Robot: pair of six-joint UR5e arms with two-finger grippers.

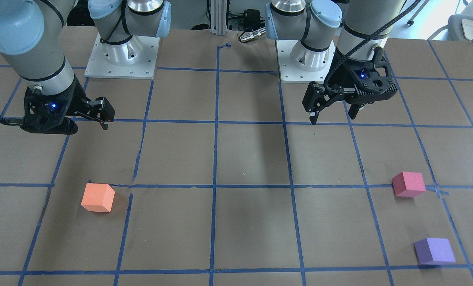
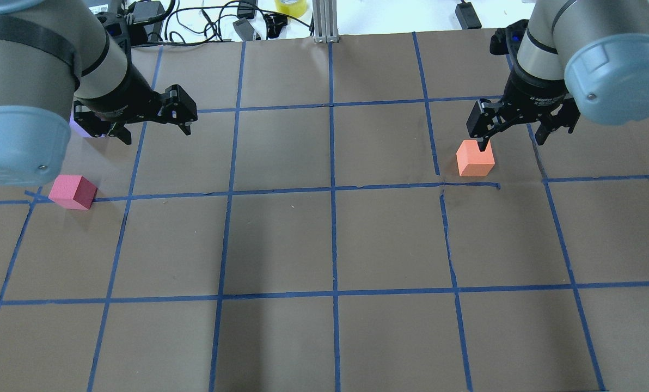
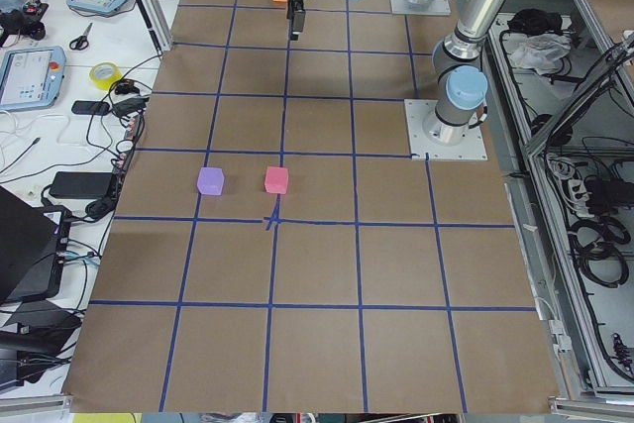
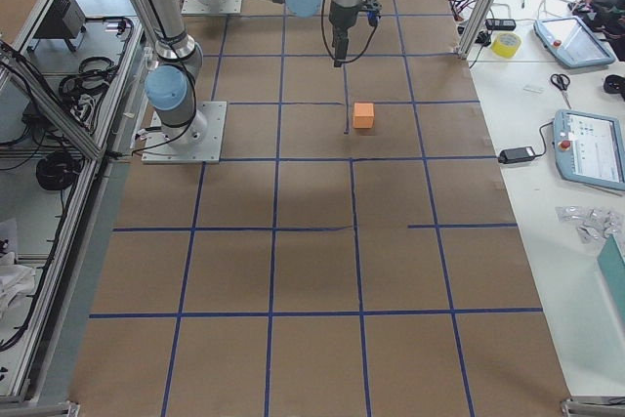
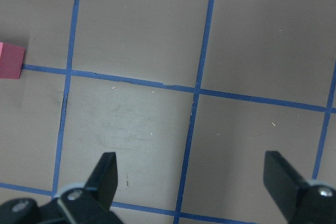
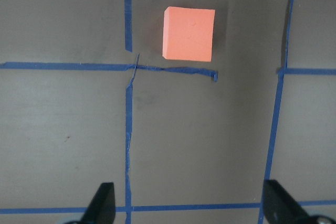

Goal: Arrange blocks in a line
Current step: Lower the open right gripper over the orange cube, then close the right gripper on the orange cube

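Note:
My right gripper grabs the orange block (image 1: 97, 197) by its opposite sides next, to arrange it in a line with the purple block (image 1: 434, 250).
The orange block (image 1: 97, 197) sits on the brown table, and it also shows in the overhead view (image 2: 475, 158) and the right wrist view (image 6: 189, 33). My right gripper (image 2: 512, 142) hovers open and empty just beside and above it. The pinkish-red block (image 1: 408, 184) and the purple block (image 1: 434, 250) sit apart on my left side. In the overhead view the purple block (image 2: 82, 130) is partly hidden behind my left gripper (image 2: 155, 134), which hovers open and empty. The pinkish-red block (image 5: 10, 60) is cut by the left wrist view's left edge.
Blue tape lines (image 2: 332, 190) divide the brown paper table into squares. The two arm bases (image 1: 121, 55) stand at the robot's edge of the table. Cables, a tape roll (image 2: 291, 6) and tablets lie beyond the far edge.

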